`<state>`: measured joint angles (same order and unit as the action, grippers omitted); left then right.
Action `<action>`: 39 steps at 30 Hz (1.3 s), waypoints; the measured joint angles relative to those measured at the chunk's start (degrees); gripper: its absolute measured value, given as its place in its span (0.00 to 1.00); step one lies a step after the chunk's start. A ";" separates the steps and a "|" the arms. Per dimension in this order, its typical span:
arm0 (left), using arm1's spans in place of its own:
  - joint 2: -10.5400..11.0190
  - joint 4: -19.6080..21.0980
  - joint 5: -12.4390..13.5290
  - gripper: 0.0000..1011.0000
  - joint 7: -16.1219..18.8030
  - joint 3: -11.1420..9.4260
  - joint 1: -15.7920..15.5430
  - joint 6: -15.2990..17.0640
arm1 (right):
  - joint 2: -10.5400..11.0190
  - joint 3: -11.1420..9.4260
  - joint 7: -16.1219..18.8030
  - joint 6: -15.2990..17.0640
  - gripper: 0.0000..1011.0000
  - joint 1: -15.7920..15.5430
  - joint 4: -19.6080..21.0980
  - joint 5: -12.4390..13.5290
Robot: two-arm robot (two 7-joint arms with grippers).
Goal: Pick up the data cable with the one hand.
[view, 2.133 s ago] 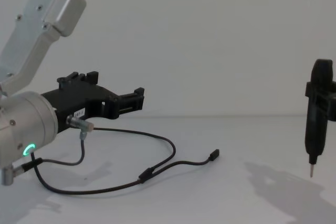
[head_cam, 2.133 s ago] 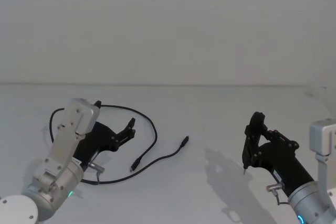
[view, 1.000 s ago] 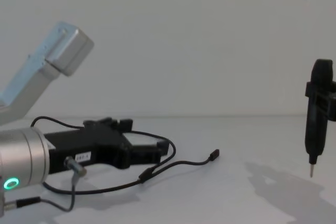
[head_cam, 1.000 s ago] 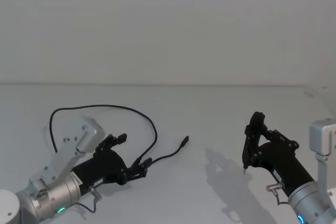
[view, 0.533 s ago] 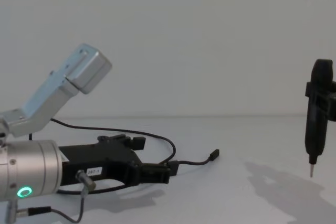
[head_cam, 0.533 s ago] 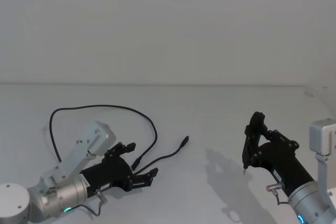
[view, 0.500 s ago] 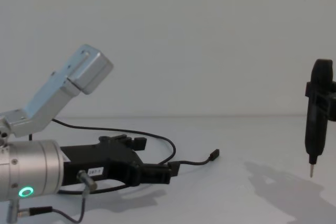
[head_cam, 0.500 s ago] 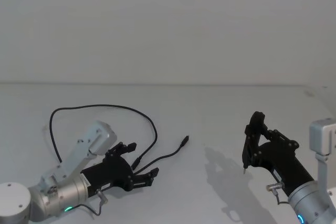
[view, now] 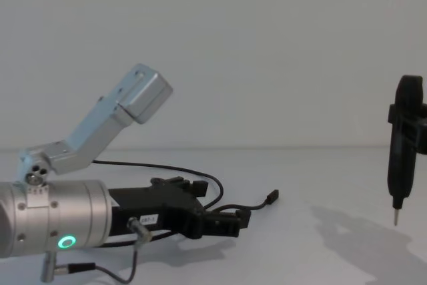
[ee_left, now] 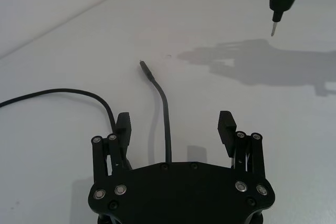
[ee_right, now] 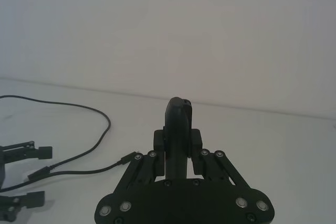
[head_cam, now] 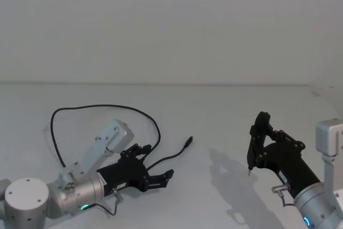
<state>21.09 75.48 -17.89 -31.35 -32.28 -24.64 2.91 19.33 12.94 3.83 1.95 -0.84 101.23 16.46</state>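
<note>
The data cable has to be picked up, so the robot's left gripper next needs to grab the cord just behind its small plug (view: 241, 207) (ee_left: 166, 109).
The data cable (head_cam: 102, 106) lies on the white table (head_cam: 214, 116) as a thin black loop, with a branch ending in a small plug (view: 271, 197). My left gripper (head_cam: 158, 161), the one hand, is low over the table and open. In the left wrist view its fingers (ee_left: 227, 125) straddle one cable branch (ee_left: 164, 98), which runs between them without touching either; a second strand passes by the other finger. The cable's other plug shows between the gripper's fingers in the right wrist view. My right gripper (head_cam: 251, 167), holding a slender black screwdriver with a metal tip, hangs shut above the table at the right.
The white tabletop runs back to a plain white wall (head_cam: 171, 25). The right gripper casts a shadow (head_cam: 230, 178) on the table between the two arms. The cable's loop (ee_right: 79, 106) spreads left of and behind the left gripper.
My left gripper has dropped low and slid forward and to the right, so its open fingers now straddle the cable near its other plug. The right arm has not moved.
</note>
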 joint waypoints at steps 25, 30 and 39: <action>-4.84 -4.80 1.63 0.40 2.60 -0.04 -1.86 2.73 | 0.00 0.00 0.00 0.00 0.28 0.00 0.00 0.00; -5.32 -5.29 2.06 0.22 2.55 -0.10 -2.10 2.77 | 0.00 0.00 0.00 0.00 0.28 0.00 0.00 0.00; -5.57 -5.32 2.72 0.04 2.01 -0.14 -2.32 2.25 | 0.00 0.00 0.00 0.00 0.28 0.00 0.00 0.00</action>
<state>15.52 70.17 -15.17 -29.34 -32.42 -26.96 5.15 19.33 12.94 3.83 1.95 -0.84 101.23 16.47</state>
